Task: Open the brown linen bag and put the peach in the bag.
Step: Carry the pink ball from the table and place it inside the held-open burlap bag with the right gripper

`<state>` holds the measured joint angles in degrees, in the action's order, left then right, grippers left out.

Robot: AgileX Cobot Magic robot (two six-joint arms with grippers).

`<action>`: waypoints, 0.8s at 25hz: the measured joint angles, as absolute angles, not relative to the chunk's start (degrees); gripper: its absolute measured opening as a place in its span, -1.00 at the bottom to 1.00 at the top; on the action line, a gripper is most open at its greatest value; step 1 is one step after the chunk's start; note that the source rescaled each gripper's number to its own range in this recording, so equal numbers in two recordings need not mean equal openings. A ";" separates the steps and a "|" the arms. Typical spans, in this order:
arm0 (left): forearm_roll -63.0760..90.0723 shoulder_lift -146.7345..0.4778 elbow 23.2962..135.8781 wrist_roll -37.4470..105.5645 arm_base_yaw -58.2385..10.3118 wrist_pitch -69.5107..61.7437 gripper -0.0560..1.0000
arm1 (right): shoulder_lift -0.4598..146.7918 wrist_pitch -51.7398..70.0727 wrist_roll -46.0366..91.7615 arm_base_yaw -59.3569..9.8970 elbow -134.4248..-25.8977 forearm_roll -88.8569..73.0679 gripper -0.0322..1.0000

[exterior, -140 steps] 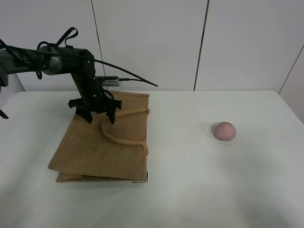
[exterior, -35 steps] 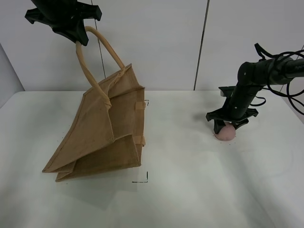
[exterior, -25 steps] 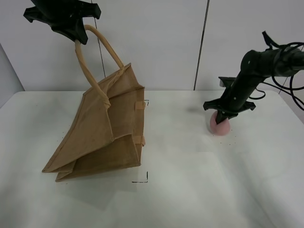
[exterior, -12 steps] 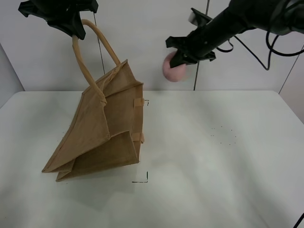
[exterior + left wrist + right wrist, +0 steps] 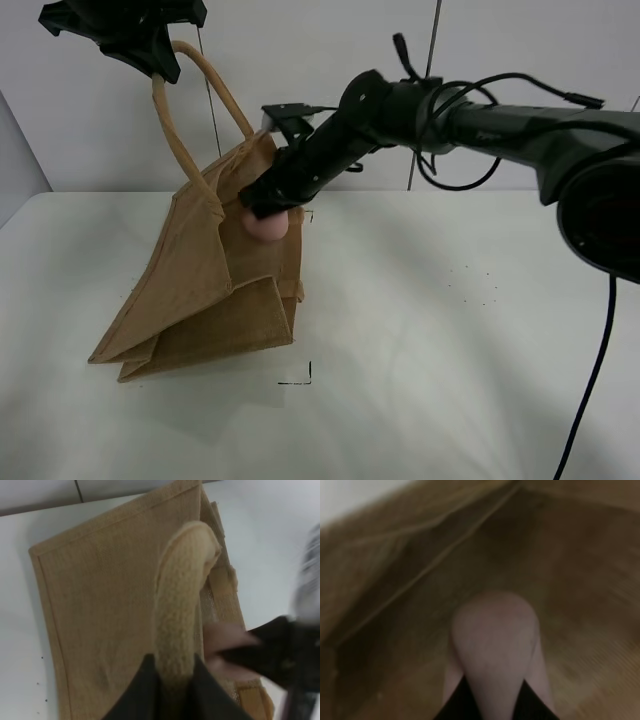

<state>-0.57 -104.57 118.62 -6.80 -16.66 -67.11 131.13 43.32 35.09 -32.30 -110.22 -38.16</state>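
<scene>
The pink peach point(image 5: 268, 226) stays in my right gripper for now: I should first move it about 6 cm farther into the bag and lower it about 5 cm, then let go. It hangs at the brown bag's opening point(image 5: 260, 265), above the bag's inner bottom.
The brown linen bag point(image 5: 205, 290) stands tilted on the white table, its mouth pulled open toward the right. My left gripper point(image 5: 152, 58) is high at the upper left, shut on one beige loop handle point(image 5: 225, 100) and holding it up. The left wrist view shows the handle point(image 5: 182, 580) pinched in my left gripper point(image 5: 172, 690). My right gripper point(image 5: 270, 205) reaches across and is shut on the pink peach point(image 5: 268, 226) at the bag's mouth. In the right wrist view the peach point(image 5: 495, 635) sits in my right gripper point(image 5: 495, 702), with woven cloth point(image 5: 395, 580) all around it.
A black corner mark point(image 5: 300, 378) lies on the table point(image 5: 450, 400) in front of the bag. Faint dots point(image 5: 470, 287) mark the table at the right. A white panelled wall stands close behind the bag and both arms.
My right gripper has carried the peach down and to the left, from mid-air beside the bag to the bag's open mouth. My left gripper still holds the handle up, unmoved.
</scene>
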 joint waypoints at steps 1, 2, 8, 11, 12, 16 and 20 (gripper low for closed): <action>-0.57 -104.57 118.62 -6.80 -16.66 -67.11 -0.89 | 132.17 41.77 37.58 -33.04 -110.22 -38.84 -0.94; -0.57 -104.57 118.62 -6.80 -16.66 -67.11 -0.89 | 133.12 40.45 39.96 -33.61 -110.22 -39.73 -0.94; -0.57 -104.57 118.62 -6.80 -16.66 -67.11 -0.89 | 137.42 32.59 50.52 -37.09 -110.22 -45.76 -0.94; -0.57 -104.57 118.62 -6.80 -16.66 -67.11 -0.89 | 138.70 28.89 52.44 -38.35 -110.22 -46.98 -0.94; -0.57 -104.57 118.62 -6.80 -16.66 -67.11 -0.89 | 138.96 27.82 52.70 -38.61 -110.22 -47.18 -0.94; -0.57 -104.57 118.62 -6.80 -16.66 -67.11 -0.89 | 139.10 27.10 53.07 -38.79 -110.22 -47.34 -0.66; -0.57 -104.57 118.62 -6.80 -16.66 -67.11 -0.89 | 139.10 27.32 53.09 -38.79 -110.22 -46.65 0.59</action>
